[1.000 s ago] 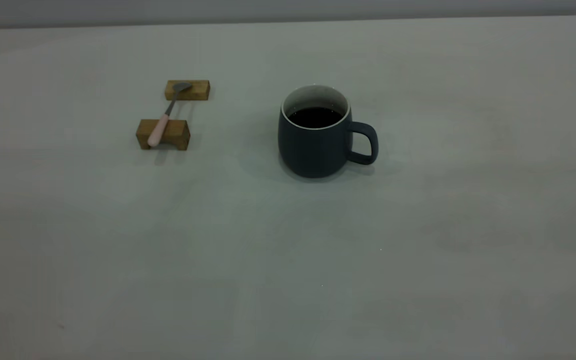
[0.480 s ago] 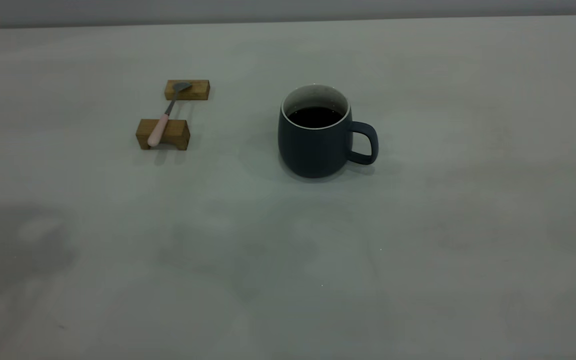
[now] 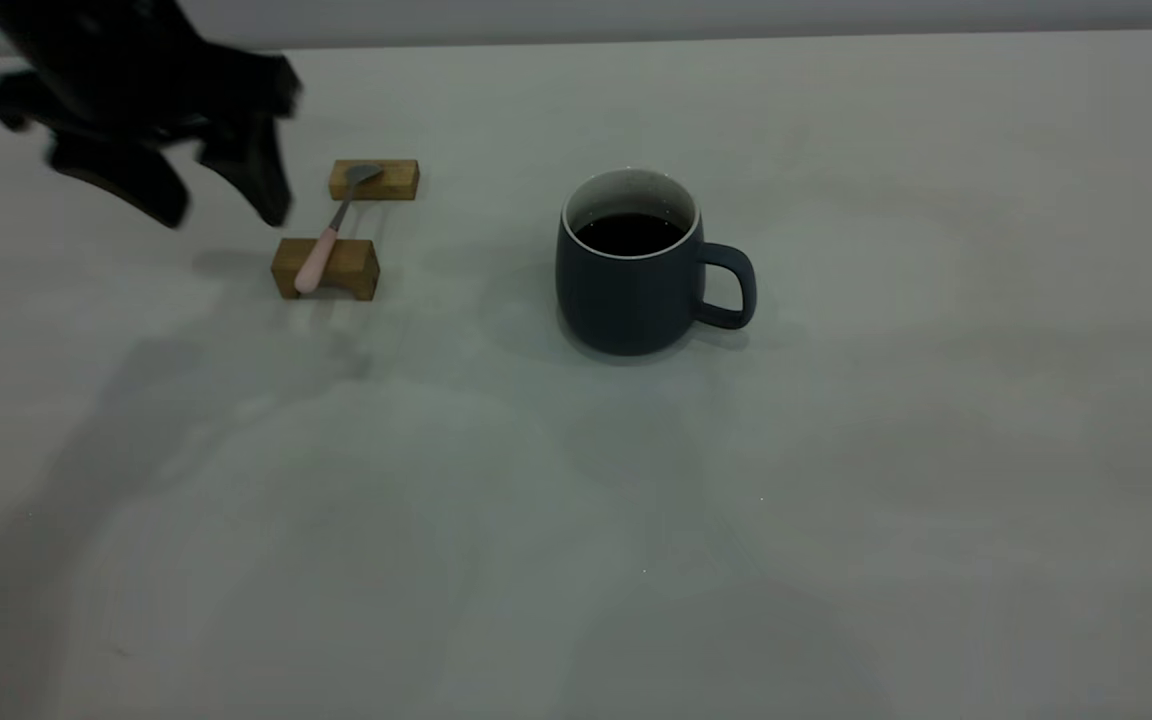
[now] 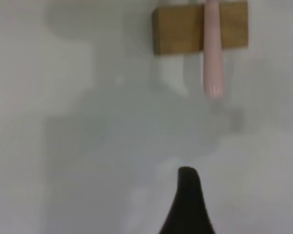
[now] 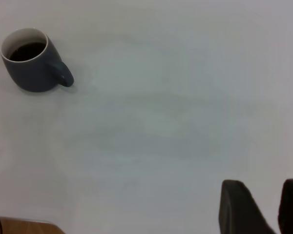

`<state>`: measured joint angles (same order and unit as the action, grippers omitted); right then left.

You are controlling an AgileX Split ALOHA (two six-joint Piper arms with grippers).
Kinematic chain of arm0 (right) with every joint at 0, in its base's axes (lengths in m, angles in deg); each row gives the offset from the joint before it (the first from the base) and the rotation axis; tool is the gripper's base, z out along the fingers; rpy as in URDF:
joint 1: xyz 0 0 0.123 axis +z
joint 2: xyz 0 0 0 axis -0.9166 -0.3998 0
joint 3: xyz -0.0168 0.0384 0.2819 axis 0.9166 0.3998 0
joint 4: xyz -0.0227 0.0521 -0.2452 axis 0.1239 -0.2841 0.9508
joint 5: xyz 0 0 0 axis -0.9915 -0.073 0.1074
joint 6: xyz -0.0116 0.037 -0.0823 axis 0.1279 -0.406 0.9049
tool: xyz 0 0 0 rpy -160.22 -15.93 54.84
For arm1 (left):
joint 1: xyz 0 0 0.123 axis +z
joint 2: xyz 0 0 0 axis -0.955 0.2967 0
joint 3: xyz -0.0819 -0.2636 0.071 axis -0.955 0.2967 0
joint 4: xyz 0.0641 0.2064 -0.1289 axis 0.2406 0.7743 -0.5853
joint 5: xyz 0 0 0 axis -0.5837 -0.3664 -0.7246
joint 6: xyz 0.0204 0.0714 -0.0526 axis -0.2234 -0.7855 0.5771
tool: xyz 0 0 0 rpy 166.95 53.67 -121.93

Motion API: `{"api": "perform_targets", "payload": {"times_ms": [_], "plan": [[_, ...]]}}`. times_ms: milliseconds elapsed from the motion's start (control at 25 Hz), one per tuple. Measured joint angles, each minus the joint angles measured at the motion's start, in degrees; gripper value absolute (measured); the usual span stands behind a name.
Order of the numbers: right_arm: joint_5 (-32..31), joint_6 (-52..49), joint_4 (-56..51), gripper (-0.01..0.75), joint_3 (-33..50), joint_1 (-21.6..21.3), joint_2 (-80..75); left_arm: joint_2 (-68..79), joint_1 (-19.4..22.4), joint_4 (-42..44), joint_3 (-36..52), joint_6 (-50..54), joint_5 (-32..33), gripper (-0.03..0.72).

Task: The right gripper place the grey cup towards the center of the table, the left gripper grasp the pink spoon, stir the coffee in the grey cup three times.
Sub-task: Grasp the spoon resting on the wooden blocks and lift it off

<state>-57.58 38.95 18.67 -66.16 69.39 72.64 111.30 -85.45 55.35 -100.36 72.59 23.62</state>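
The left gripper grabs the spoon's pink handle next. That keeps the spoon's metal bowl free to stir the coffee.
The grey cup stands upright near the middle of the table, handle toward the right, with dark coffee inside. The pink spoon lies bridged across two wooden blocks left of the cup. My left gripper hangs open just left of the spoon, above the table, holding nothing. In the left wrist view one black fingertip shows, short of the pink handle. My right gripper is partly shut and empty, far from the cup; it is outside the exterior view.
The near wooden block carries the spoon's handle and the far block carries its bowl. A brown wood-coloured strip shows at one corner of the right wrist view. Arm shadows fall across the front of the table.
My left gripper has come into the exterior view from the upper left and now hangs beside the spoon. Shadows have shifted on the table. Cup and spoon have not moved.
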Motion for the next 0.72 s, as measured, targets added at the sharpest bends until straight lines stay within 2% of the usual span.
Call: {"api": "perform_targets", "payload": {"times_ms": [520, 640, 720], "plan": [[0.0, 0.0, 0.0, 0.238, 0.0, 0.0, 0.0, 15.5, -0.3, -0.1, -12.2, -1.0, -1.1, 0.660], [0.0, 0.0, 0.0, 0.238, 0.0, 0.0, 0.0, 17.2, -0.8, -0.2, -13.6, -1.3, -1.2, 0.624], [0.0, 0.0, 0.0, 0.238, 0.0, 0.0, 0.0, 17.8, -1.0, -0.3, -14.0, -1.2, -1.2, 0.572]]}}
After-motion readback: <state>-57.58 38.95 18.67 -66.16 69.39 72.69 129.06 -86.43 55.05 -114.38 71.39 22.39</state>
